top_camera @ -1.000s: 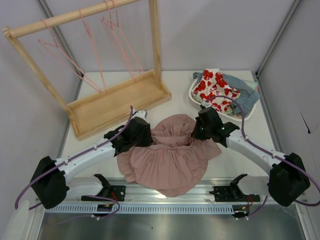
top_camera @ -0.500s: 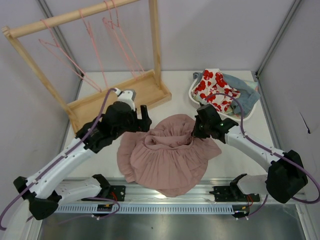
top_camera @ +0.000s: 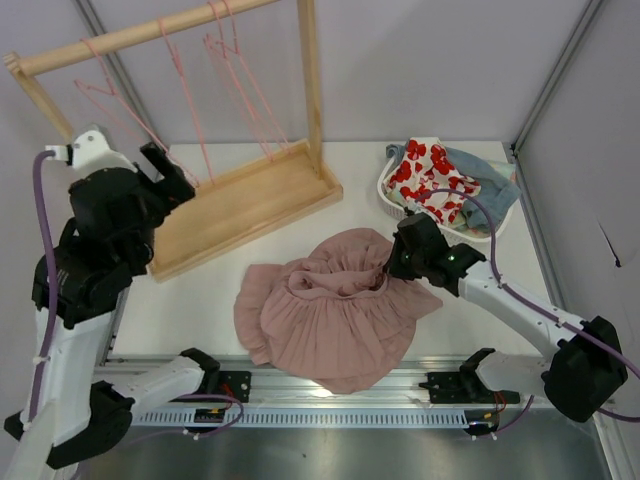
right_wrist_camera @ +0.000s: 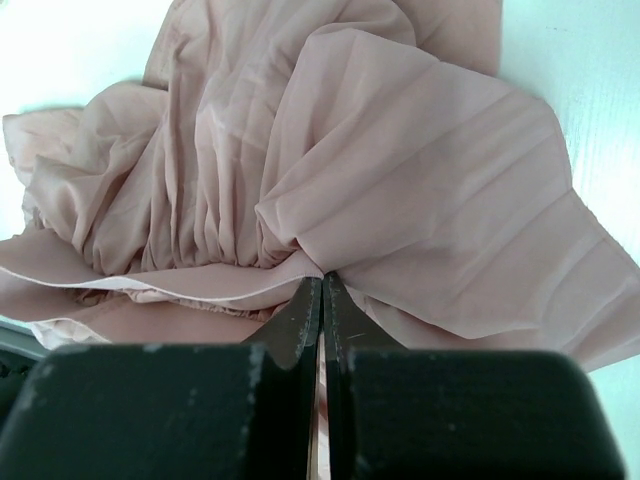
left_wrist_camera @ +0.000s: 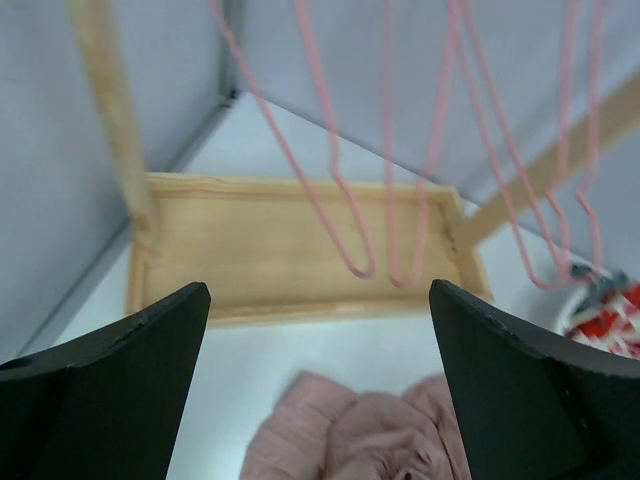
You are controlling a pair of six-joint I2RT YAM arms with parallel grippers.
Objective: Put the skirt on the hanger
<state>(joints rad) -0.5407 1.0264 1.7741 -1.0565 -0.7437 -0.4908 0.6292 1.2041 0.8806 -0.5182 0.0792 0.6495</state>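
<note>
The far end of the hanger will stay free to go into the skirt's waist when my left gripper next grabs the nearest pink hanger by its near sloping arm [left_wrist_camera: 342, 184].
The dusty-pink pleated skirt [top_camera: 330, 310] lies crumpled on the white table; it also shows in the right wrist view [right_wrist_camera: 400, 180] and the left wrist view [left_wrist_camera: 370, 435]. My right gripper [top_camera: 385, 270] is shut on a fold near the skirt's gathered waist [right_wrist_camera: 322, 285]. My left gripper [top_camera: 165, 175] is open and empty, raised high at the left, next to the wooden rack. In the left wrist view the gripper [left_wrist_camera: 320, 390] faces the rack, and several thin pink hangers [left_wrist_camera: 340, 180] hang ahead of it. They hang from the rack's top rail [top_camera: 130, 110].
The wooden rack has a tray base [top_camera: 240, 200] and an upright post [top_camera: 312, 90]. At the back right a white basket [top_camera: 395, 205] holds a white cloth with red flowers [top_camera: 430, 175] and a blue-grey garment [top_camera: 485, 190]. Grey walls close in at left and right.
My left gripper left the skirt's left edge, rose and swung back and left up to the rack. My right gripper stayed shut on the skirt, barely moving.
</note>
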